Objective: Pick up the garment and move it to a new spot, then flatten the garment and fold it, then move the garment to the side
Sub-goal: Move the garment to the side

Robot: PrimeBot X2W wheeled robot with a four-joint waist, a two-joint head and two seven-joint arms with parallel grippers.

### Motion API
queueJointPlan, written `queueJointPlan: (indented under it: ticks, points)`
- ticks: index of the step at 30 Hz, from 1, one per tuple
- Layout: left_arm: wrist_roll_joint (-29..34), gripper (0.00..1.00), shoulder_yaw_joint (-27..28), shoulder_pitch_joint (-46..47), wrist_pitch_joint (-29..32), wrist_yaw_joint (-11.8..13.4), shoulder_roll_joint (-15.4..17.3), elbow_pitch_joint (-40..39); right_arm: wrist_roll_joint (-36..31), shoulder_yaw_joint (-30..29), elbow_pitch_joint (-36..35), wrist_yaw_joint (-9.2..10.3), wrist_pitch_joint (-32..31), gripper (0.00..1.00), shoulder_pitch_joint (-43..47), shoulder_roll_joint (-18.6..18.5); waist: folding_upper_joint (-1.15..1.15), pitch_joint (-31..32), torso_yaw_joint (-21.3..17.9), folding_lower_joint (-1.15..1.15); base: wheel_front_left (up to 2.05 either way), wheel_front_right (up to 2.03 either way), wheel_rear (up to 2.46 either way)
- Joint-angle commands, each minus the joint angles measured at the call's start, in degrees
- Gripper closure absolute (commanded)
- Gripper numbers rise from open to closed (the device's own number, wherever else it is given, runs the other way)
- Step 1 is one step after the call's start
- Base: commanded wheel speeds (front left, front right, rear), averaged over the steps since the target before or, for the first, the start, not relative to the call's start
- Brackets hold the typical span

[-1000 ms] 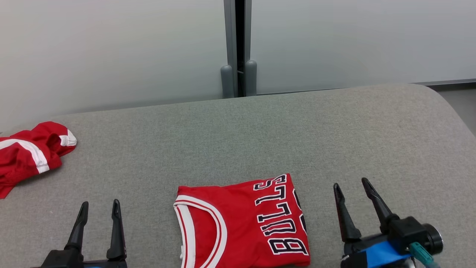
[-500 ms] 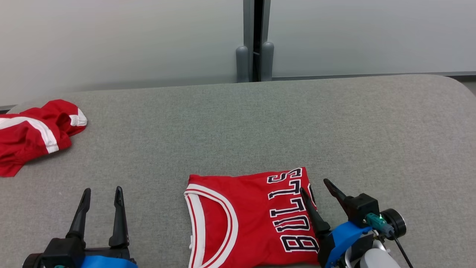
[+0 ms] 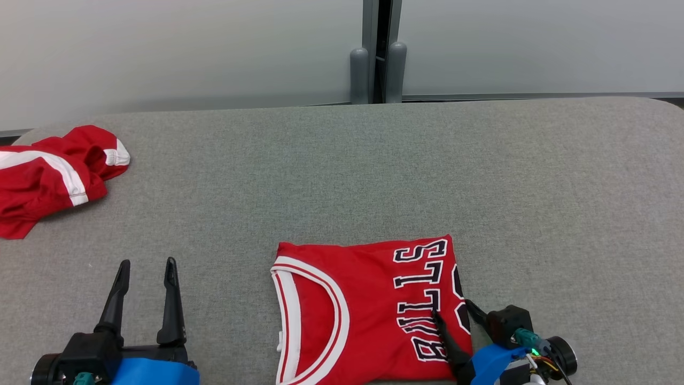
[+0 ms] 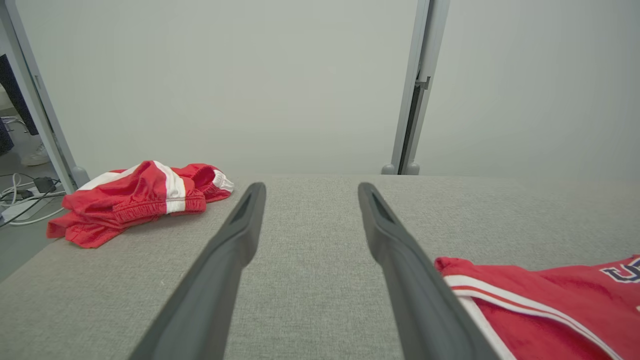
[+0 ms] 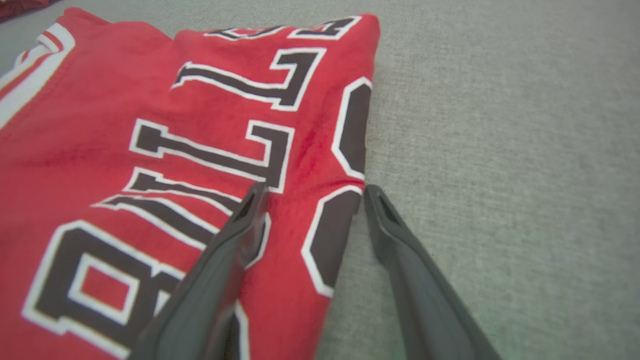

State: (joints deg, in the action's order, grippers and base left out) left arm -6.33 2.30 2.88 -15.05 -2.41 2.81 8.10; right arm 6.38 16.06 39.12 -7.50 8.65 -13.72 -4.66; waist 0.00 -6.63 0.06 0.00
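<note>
My right gripper is going to grab the jersey next by its folded edge [image 3: 460, 302] [image 5: 342, 213] beside the lettering, because I need to move the folded jersey to the side.
The garment [image 3: 363, 310] is a red BULLS jersey, folded into a rectangle near the front middle of the grey padded surface [image 3: 374, 171]. My right gripper [image 3: 451, 309] is open and straddles the jersey's right edge: one finger lies over the lettering, the other on the bare grey cloth. The right wrist view shows that edge [image 5: 350, 210] between the two fingers. My left gripper [image 3: 147, 264] stands open at the front left, well clear of the jersey, with nothing between its fingers. The left wrist view has the jersey's white-trimmed collar [image 4: 525, 310] at the lower right.
A second red garment with white stripes [image 3: 53, 176] lies crumpled at the far left edge of the surface. Behind the surface stands a pale wall with a grey vertical post [image 3: 379, 53]. Cables lie on the floor [image 4: 20, 200] off the left edge.
The camera has shifted, so the whole scene has slid. My right gripper has moved left and down onto the jersey's right edge, staying open. The left gripper has kept its place.
</note>
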Motion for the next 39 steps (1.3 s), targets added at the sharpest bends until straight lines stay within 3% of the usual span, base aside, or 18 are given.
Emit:
queueJointPlan:
  ticks: [1,6,7,8,9,20,31,39]
  points:
    - [0.0,0.00,0.0,0.9,-0.2,0.4,0.2,0.0,0.4,0.6,1.3,0.02,0.0,0.00,-0.2,0.3,0.00,0.0,0.1,0.00,0.00,0.00,0.00]
    - [-0.2,0.00,0.0,1.0,-0.1,0.4,0.2,0.1,1.9,2.9,4.6,-0.01,0.2,0.00,-0.3,1.2,0.00,0.1,0.0,0.00,0.00,0.00,0.00]
    - [-0.2,0.00,0.0,0.9,-0.2,0.4,0.2,0.1,2.6,4.0,5.6,-0.07,0.5,0.92,-0.8,1.4,0.00,0.1,0.0,0.00,0.00,0.00,0.00]
    - [-0.2,0.00,0.0,0.9,-0.2,0.4,0.2,0.1,2.6,4.0,5.6,-0.07,0.5,0.92,-0.8,1.4,0.00,0.1,0.0,0.00,0.00,0.00,0.00]
    - [-0.3,0.00,-0.2,0.9,-0.1,0.5,0.2,0.0,3.7,4.2,5.7,-0.07,1.5,1.00,-1.8,1.5,0.00,0.0,-0.1,0.00,0.00,0.00,0.00]
    - [-0.4,0.00,-0.4,2.8,-0.1,0.7,0.2,-0.9,3.4,-0.8,4.7,0.07,5.6,1.00,-7.6,-4.6,0.00,-2.8,-1.9,0.00,0.00,0.00,0.00]
    - [1.9,0.00,-0.2,7.1,-0.1,-0.5,0.6,-2.5,2.6,-7.2,1.9,0.05,6.4,1.00,-12.6,-12.0,0.00,-9.9,-9.6,0.00,0.00,0.00,0.00]
    - [3.6,0.00,0.0,10.6,-0.2,-1.6,1.6,-2.6,2.6,-12.5,-0.1,0.04,6.5,1.00,-12.0,-13.6,0.00,-13.5,-14.1,0.00,0.00,0.00,0.00]
